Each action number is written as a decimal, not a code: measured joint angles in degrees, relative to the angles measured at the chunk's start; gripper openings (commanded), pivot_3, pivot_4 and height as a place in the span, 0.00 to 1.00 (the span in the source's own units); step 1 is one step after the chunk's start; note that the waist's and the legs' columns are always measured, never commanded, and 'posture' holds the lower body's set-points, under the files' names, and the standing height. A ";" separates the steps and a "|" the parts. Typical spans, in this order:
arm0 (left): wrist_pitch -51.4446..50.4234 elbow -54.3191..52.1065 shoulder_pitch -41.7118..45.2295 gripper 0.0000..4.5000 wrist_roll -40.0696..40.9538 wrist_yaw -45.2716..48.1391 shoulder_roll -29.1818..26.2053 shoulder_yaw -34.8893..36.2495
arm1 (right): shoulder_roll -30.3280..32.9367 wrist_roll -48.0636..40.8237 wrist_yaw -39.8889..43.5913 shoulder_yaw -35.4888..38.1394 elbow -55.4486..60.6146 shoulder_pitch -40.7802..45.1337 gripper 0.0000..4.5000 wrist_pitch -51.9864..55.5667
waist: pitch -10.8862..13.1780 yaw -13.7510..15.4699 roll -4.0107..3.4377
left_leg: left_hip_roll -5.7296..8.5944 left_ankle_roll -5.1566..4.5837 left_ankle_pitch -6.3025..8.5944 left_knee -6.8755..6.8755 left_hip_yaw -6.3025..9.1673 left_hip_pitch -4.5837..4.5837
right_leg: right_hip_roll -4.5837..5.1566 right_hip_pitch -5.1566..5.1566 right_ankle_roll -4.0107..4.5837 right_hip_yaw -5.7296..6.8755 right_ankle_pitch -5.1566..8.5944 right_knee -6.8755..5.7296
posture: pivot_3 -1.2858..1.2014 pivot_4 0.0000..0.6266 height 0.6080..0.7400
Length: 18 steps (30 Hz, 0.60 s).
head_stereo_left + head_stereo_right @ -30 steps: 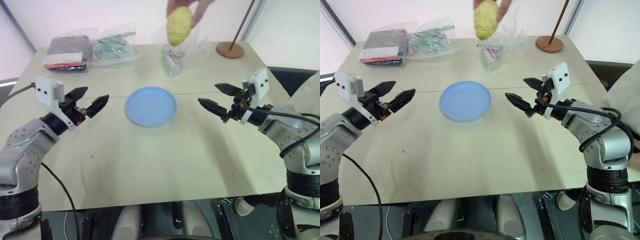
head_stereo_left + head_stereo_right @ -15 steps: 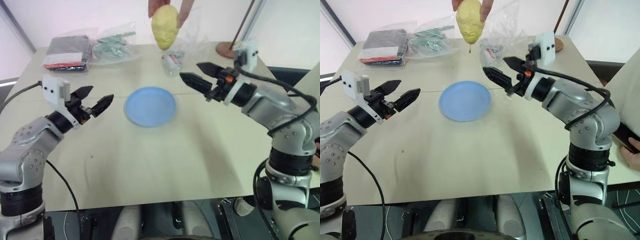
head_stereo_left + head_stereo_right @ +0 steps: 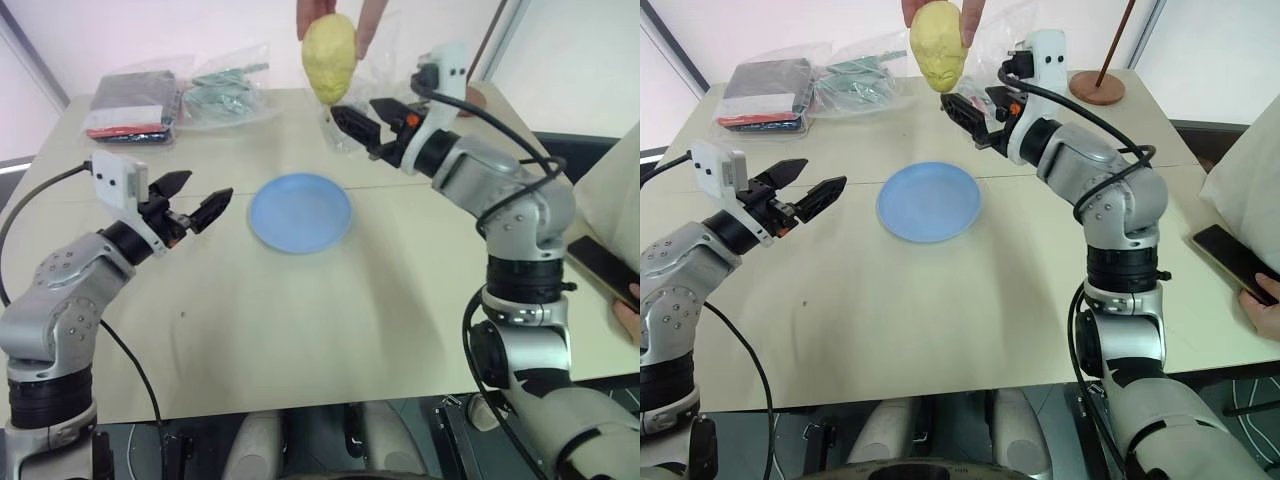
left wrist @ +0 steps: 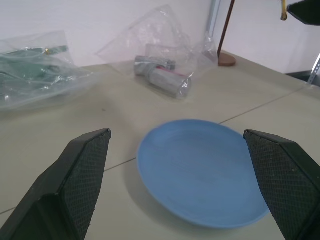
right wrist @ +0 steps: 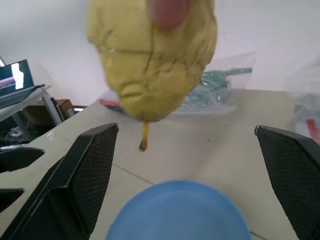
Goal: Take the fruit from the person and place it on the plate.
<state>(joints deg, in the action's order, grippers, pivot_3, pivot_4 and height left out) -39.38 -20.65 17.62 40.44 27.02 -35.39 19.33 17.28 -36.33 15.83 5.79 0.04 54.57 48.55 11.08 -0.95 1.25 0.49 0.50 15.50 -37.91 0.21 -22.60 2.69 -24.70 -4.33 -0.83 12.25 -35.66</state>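
The yellow fruit (image 3: 330,55) is hanging above and beyond my open fingers, so they would miss it if they closed now. My right gripper should first move about 4 cm forward toward the fruit and about 2 cm up, then close on it.
A person's hand (image 3: 366,22) holds the pale yellow fruit (image 3: 330,55) in the air above the table's far side, tapered end down. My right gripper (image 3: 352,107) is open, just below and to the right of the fruit, not touching it. In the right wrist view the fruit (image 5: 152,55) hangs above the gap between the fingers. The light-blue plate (image 3: 300,212) lies flat at the table's middle, empty. My left gripper (image 3: 208,185) is open to the left of the plate, pointing at it, with nothing in it.
Along the table's far edge lie a dark and red package (image 3: 135,105), a bag of green items (image 3: 230,85) and a clear bag with a grey cylinder (image 4: 162,80). A brown stand base (image 3: 1097,88) sits far right. A hand holds a phone (image 3: 1230,255) at the right edge.
My right gripper has risen and swung left and forward, from beside the plate to just under the fruit. The hand shifted the fruit slightly left. The left gripper has moved slightly right.
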 measured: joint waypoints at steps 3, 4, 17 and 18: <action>0.00 -0.07 -0.08 0.99 0.00 -0.09 0.00 0.01 | -0.96 2.12 1.09 -0.48 -4.33 2.28 1.00 -2.66 | 0.00 -0.02 -0.01 | 0.00 0.00 0.00 0.00 0.00 0.00 | 0.00 -0.01 -0.01 0.00 -0.01 -0.01 | 0.52 0.24 1.00; 0.00 -0.10 -0.12 0.99 0.00 -0.16 0.00 0.03 | -1.24 2.56 1.38 -0.48 -5.33 3.04 1.00 -3.29 | 0.00 -0.03 -0.01 | 0.00 0.00 0.00 0.00 0.00 0.00 | 0.02 -0.02 -0.01 0.00 -0.01 -0.01 | 0.52 0.24 1.00; 0.08 -0.37 -1.12 0.99 0.00 -1.13 -0.03 0.17 | -5.36 4.64 2.55 -0.28 -10.63 7.85 1.00 -5.84 | 0.02 -0.05 -0.03 | 0.00 0.00 0.00 0.04 0.00 -0.02 | 0.11 -0.07 0.01 0.00 -0.01 -0.03 | 0.52 0.24 1.00; 0.10 -0.37 -1.12 0.99 -0.01 -1.15 -0.03 0.18 | -5.69 4.94 2.55 -0.28 -10.94 7.95 1.00 -6.46 | 0.02 -0.05 -0.03 | 0.00 0.00 0.00 0.04 0.00 -0.02 | 0.11 -0.07 0.01 0.00 -0.01 -0.03 | 0.52 0.24 1.00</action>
<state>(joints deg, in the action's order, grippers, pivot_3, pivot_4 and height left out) -39.27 -21.01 16.50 40.42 25.87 -35.42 19.50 11.58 -31.39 18.38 5.52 -10.90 62.52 42.09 11.10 -1.00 1.21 0.49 0.51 15.50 -37.88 0.21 -22.62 2.80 -24.77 -4.32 -0.83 12.24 -35.69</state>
